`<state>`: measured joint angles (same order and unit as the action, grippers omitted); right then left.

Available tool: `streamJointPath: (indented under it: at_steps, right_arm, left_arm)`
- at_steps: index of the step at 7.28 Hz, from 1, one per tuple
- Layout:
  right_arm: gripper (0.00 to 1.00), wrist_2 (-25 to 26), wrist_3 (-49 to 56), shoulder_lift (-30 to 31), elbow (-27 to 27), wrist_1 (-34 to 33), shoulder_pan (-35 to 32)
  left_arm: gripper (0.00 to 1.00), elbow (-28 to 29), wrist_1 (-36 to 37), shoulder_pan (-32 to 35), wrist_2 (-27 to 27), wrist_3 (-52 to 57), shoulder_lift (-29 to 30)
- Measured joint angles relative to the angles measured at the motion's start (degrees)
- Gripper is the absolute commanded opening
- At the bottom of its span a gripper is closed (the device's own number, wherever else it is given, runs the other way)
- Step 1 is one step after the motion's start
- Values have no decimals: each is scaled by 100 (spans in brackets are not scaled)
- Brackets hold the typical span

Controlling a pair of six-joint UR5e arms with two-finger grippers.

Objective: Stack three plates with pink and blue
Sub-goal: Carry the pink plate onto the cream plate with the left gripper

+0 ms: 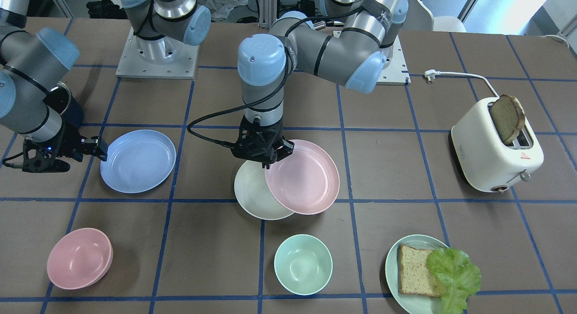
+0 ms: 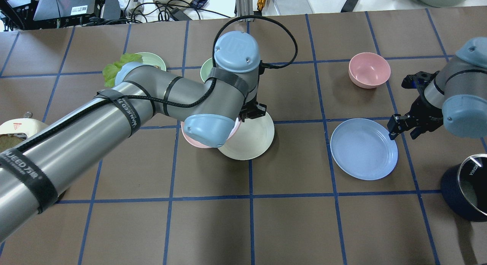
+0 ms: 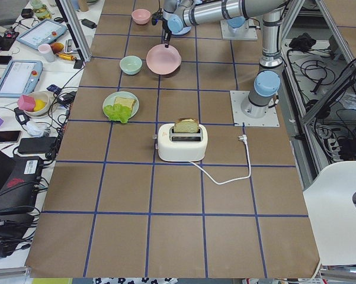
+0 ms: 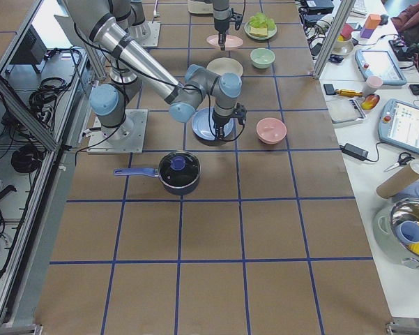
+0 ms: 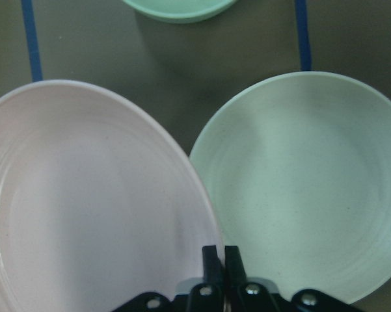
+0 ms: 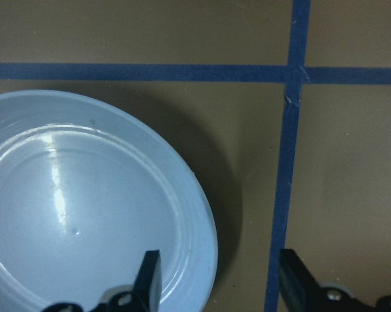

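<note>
The blue plate [image 6: 84, 208] should go on the stack with the pink one, so my right gripper should take hold of the blue plate by its rim [image 6: 205, 260] next.
My left gripper [image 1: 267, 163] is shut on the near rim of the pale pink plate [image 1: 306, 178] and holds it just above the table. The pink plate overlaps one side of the cream-white plate [image 1: 252, 192], which lies flat. In the left wrist view the fingers [image 5: 219, 257] pinch the pink plate [image 5: 84, 214], with the cream plate [image 5: 306, 188] beside it. The light blue plate [image 1: 137, 160] lies flat, apart from the other two. My right gripper [image 1: 100, 148] is open at its rim; in the right wrist view the blue plate's [image 6: 84, 208] edge lies between the fingers.
A pink bowl and a mint bowl [image 1: 303, 263] stand near the operators' edge. A mint plate with bread and lettuce [image 1: 423, 273] and a toaster [image 1: 496, 147] holding a slice are on my left side. A dark pot [image 2: 468, 187] stands near my right arm.
</note>
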<state>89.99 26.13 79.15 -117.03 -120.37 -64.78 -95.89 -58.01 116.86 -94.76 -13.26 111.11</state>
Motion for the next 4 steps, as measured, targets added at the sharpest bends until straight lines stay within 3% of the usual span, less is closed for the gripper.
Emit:
streamJointPath:
  at_steps: [3, 4]
  right_arm:
    - [63, -7, -52, -217, -32, -178, 0]
    - [57, -7, -52, -239, -120, -260, 0]
  left_arm:
    - [0, 318, 10, 358, -30, -85, 440]
    - [0, 325, -6, 462, -33, -88, 500]
